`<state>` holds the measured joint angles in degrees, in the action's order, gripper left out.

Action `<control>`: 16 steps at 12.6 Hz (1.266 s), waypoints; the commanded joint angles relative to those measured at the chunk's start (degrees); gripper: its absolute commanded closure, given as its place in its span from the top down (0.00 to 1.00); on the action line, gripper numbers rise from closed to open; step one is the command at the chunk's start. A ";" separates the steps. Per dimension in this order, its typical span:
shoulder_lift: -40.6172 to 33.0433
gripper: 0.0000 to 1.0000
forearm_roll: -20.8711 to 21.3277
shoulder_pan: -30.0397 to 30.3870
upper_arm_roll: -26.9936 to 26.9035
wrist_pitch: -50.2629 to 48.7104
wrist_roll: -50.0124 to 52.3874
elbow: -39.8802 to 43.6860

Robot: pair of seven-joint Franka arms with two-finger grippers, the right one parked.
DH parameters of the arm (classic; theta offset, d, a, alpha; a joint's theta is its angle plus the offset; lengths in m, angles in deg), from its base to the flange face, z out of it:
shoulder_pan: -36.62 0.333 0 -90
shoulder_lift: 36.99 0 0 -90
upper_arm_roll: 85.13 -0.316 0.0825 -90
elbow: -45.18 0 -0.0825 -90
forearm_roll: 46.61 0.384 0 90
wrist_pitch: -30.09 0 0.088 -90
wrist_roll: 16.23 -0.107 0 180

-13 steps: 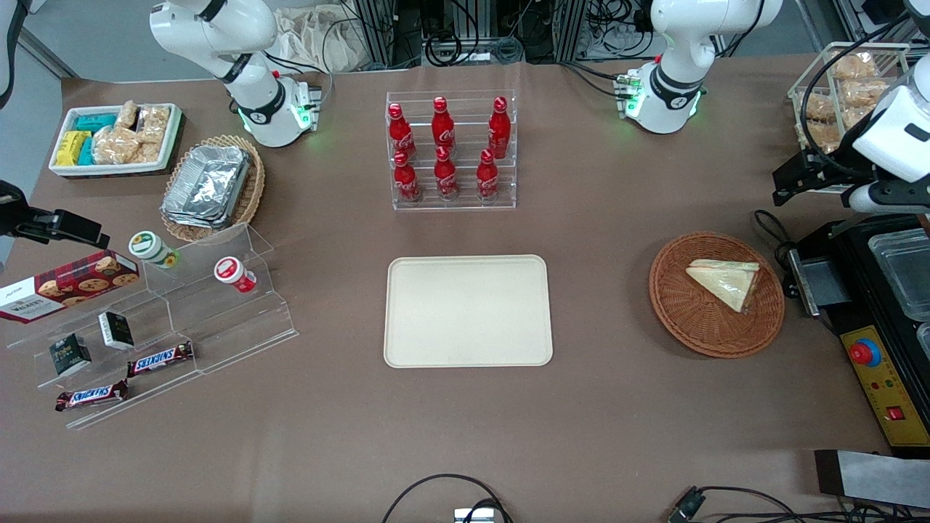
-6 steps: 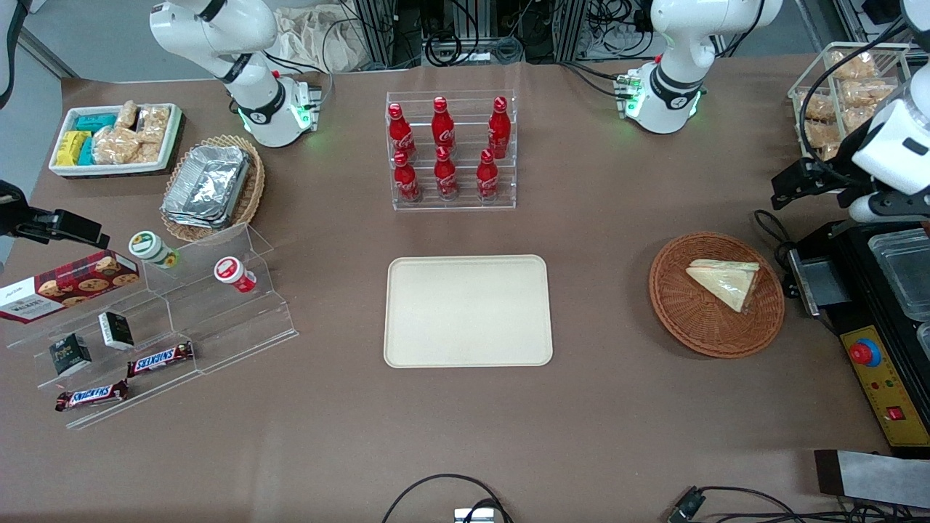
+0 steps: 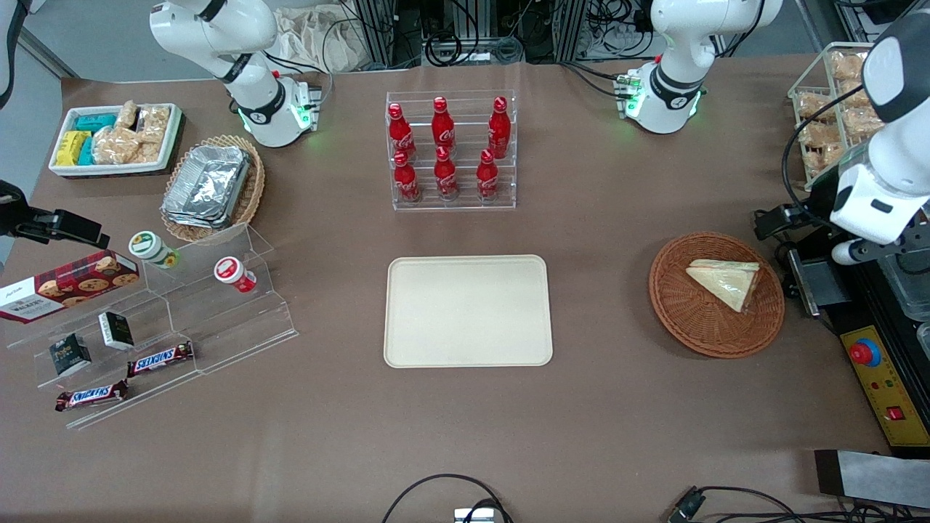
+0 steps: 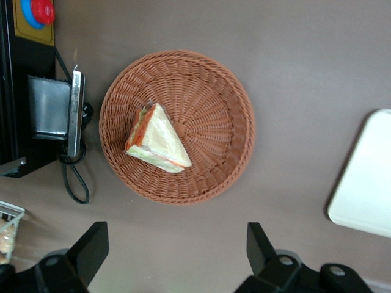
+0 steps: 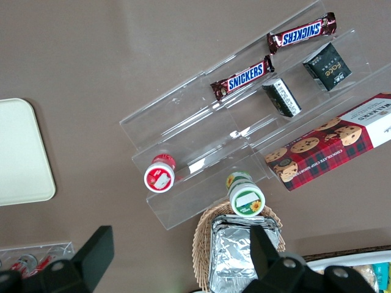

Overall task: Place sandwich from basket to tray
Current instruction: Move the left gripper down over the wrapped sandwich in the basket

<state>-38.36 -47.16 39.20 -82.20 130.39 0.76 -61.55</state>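
Observation:
Next, my left gripper needs to grip the sandwich (image 3: 723,282) by its flat bread sides to set it on the cream tray (image 3: 468,311).
The sandwich (image 3: 723,282), a wrapped triangular half with orange and green filling at its edge, lies in the round reddish-brown wicker basket (image 3: 679,309) toward the working arm's end of the table. In the left wrist view the sandwich (image 4: 157,139) rests off-centre in the basket (image 4: 214,122). My left gripper (image 3: 771,220) hangs above the table beside the basket, a little farther from the front camera than it. The gripper (image 4: 177,250) is open wide, with only bare table between its fingers. The cream tray (image 3: 468,311) lies flat mid-table with nothing on it, and its corner (image 4: 366,177) shows in the wrist view.
A black sealing machine (image 3: 872,319) stands right beside the basket at the table's end, with a cable (image 4: 73,183) looping next to it. A wire rack of bagged snacks (image 3: 835,109) lies farther back. A clear rack of red bottles (image 3: 450,152) stands farther from the front camera than the tray.
My left arm has swung its gripper down and nearer to the basket. The sandwich, basket and tray have not moved.

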 commanded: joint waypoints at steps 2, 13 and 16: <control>-2.23 1.00 -0.94 0.06 -3.18 11.20 4.72 -10.58; 2.32 1.00 -5.51 0.14 -8.56 29.15 17.11 -21.76; 4.26 1.00 -6.21 0.14 -8.82 33.54 17.20 -24.31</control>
<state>-34.84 -52.11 39.36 -90.94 160.94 17.14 -84.06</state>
